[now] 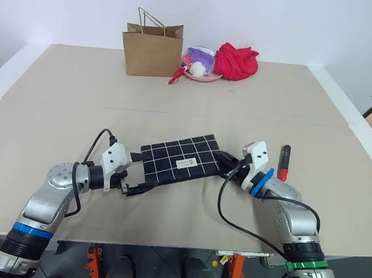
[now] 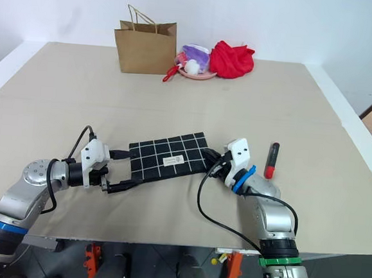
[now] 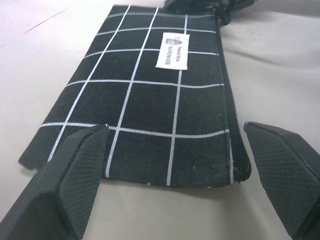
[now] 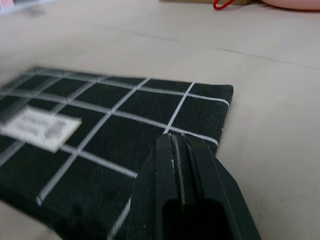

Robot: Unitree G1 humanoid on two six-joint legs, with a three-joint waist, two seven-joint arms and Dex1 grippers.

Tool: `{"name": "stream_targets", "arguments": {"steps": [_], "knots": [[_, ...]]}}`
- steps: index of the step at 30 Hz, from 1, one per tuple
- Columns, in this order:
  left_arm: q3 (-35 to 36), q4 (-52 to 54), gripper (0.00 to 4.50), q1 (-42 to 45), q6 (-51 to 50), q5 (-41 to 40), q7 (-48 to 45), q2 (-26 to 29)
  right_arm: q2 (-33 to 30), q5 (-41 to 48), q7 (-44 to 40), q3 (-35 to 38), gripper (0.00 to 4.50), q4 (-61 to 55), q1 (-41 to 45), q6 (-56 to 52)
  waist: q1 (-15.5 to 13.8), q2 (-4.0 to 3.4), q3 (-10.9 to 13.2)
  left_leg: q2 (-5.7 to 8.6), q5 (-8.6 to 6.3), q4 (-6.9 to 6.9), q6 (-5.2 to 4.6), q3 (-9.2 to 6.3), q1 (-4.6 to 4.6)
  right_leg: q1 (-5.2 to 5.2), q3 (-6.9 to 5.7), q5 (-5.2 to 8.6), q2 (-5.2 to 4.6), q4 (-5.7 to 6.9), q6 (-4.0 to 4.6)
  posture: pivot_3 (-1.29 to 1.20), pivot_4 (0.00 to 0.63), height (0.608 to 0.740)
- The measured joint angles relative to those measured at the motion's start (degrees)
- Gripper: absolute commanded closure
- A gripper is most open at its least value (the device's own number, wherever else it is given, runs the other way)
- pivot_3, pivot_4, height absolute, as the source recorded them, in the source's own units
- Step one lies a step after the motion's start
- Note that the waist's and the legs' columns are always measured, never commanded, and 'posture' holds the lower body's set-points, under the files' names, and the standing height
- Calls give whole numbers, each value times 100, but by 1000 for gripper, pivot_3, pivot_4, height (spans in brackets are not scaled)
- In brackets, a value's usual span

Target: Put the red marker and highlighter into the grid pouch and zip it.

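Observation:
Next, my left gripper grips the grid pouch by the zippered edge at the pouch's loose end, since the pouch lies flat on the tabletop.
The grid pouch lies flat at the middle of the table, label up, its zipper running along the near side. My left gripper is open, its fingers straddling the pouch's left end. At the pouch's right end my right gripper is shut, its fingertips over the corner by the zipper; I cannot tell whether it pinches anything. The red marker, black with a red end, lies on the table just right of my right wrist. The highlighter is out of view.
At the back of the table stand a brown paper bag, a pink plate with small items, and a bunched red cloth. The table's near edge runs close below both arms.

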State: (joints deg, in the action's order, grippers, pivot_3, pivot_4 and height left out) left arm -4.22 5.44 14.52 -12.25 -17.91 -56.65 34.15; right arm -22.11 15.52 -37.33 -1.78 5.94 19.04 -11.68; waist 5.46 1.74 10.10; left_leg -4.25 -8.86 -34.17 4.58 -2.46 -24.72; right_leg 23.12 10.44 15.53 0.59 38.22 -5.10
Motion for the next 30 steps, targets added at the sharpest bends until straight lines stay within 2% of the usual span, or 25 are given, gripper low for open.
{"name": "stream_targets", "arguments": {"steps": [11,30], "knots": [[-4,43,0,-1,-3,2,29,-4,156,-276,180,2,4463,270,10,480,18,5,-4,0,1,-14,0,-10,11,-21,-9,-5,0,0,3,0,150,740],[-50,86,0,-95,-16,7,168,-146,258,-70,209,-40,4463,-285,-5,-114,26,1,-1,0,2,-5,0,-12,4,-11,-9,-1,0,0,1,0,150,740]]}}
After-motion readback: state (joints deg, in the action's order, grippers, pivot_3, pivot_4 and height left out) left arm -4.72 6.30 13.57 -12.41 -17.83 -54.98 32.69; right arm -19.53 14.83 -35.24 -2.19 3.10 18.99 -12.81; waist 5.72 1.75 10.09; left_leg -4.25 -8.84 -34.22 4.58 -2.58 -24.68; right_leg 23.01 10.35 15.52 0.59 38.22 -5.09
